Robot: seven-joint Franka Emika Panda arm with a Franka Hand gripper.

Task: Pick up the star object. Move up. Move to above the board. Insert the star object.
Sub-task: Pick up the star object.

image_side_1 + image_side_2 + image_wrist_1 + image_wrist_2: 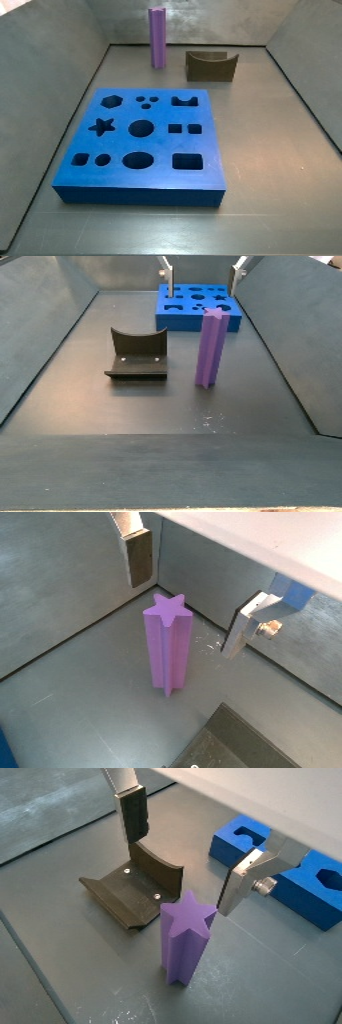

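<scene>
My gripper grabs the star object by its upper end [156,18] [168,612] next, to fit it into the board's star-shaped hole.
The star object [167,642] is a tall light-purple prism standing upright on the grey floor; it also shows in the wrist view [187,933] and in both side views [158,38] [211,348]. My gripper [191,592] is open and empty, well above the star object, with its top seen between the two fingers [138,557]. The gripper also shows in a wrist view [187,853] and at the top of a side view [205,268]. The blue board [144,140] with its cut-out holes lies flat, apart from the star object, and shows in other views [197,304] [287,868].
The dark fixture [136,354] stands on the floor beside the star object, also seen in other views [209,65] [134,888]. Grey walls [74,90] slope up around the floor on all sides.
</scene>
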